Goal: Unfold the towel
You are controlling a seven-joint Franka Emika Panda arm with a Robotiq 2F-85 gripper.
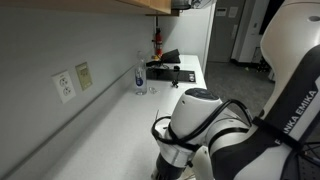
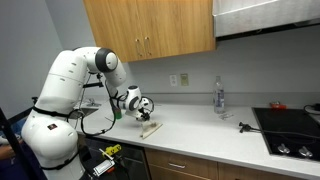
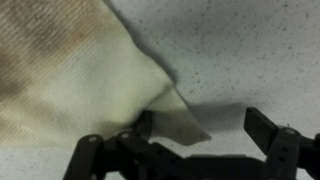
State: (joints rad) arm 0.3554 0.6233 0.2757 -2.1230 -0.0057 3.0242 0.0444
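The towel's pointed corner (image 2: 151,125) (image 3: 186,127) is between my fingers, so my gripper would hold the corner if it closed now. It needs to close on it.
A cream towel (image 3: 70,70) lies folded on the speckled white counter (image 3: 250,50) and fills the upper left of the wrist view. One pointed corner of it sticks out between the jaws, close to the left finger. My gripper (image 3: 203,122) is open and low over that corner, with the right finger standing clear on bare counter. In an exterior view the towel (image 2: 151,127) shows as a roughly triangular pale shape near the counter's front edge, with the gripper (image 2: 145,109) just above it. In the exterior view along the wall, the arm's body hides the towel and the jaws.
A clear water bottle (image 2: 218,97) stands by the wall, and also shows in the exterior view along the wall (image 1: 140,78). A black cooktop (image 2: 290,128) is at the counter's far end. A small dark object (image 2: 243,125) lies near it. Wooden cabinets (image 2: 150,28) hang overhead.
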